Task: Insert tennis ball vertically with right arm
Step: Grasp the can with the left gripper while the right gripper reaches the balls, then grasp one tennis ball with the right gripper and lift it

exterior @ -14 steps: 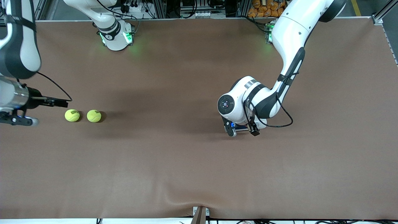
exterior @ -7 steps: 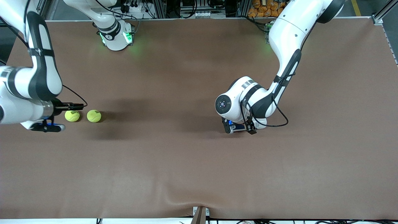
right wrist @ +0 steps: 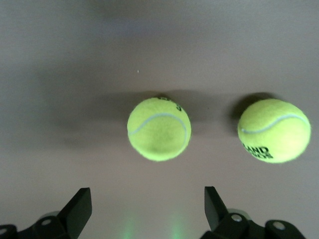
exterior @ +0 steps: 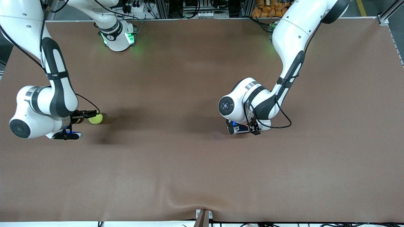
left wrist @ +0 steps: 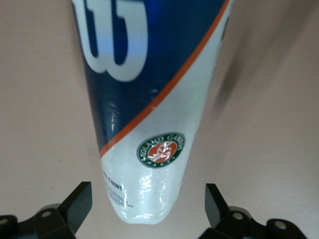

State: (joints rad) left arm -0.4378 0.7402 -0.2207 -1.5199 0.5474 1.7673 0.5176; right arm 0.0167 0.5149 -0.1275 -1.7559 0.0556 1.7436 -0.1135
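I should next grab the tennis ball by its round felt sides with my right gripper. Then I should put the ball vertically into the ball tube [exterior: 241, 128].
Two yellow tennis balls lie side by side on the brown table. One tennis ball [exterior: 95, 118] [right wrist: 274, 130] shows plainly in the front view. The other tennis ball [right wrist: 159, 128] is almost hidden there under my right gripper [exterior: 79, 124] [right wrist: 147, 209], which hangs open above it, its fingers [right wrist: 79, 206] clear of the ball. A blue and white ball tube [left wrist: 149, 99] [exterior: 241, 128] with an orange stripe sits under my left gripper [exterior: 243, 130] [left wrist: 149, 209]. That gripper is open, and the tube's white rounded end lies between its fingers [left wrist: 79, 201] without touching them.
The brown table cover [exterior: 176, 164] has a shallow wrinkle near the front camera's edge. The two robot bases stand along the table's edge farthest from the front camera, the right arm's base [exterior: 118, 37] glowing green.
My right arm has swung in from its end of the table and now covers the ball that lay nearer that end. The left arm has shifted only slightly over the tube.
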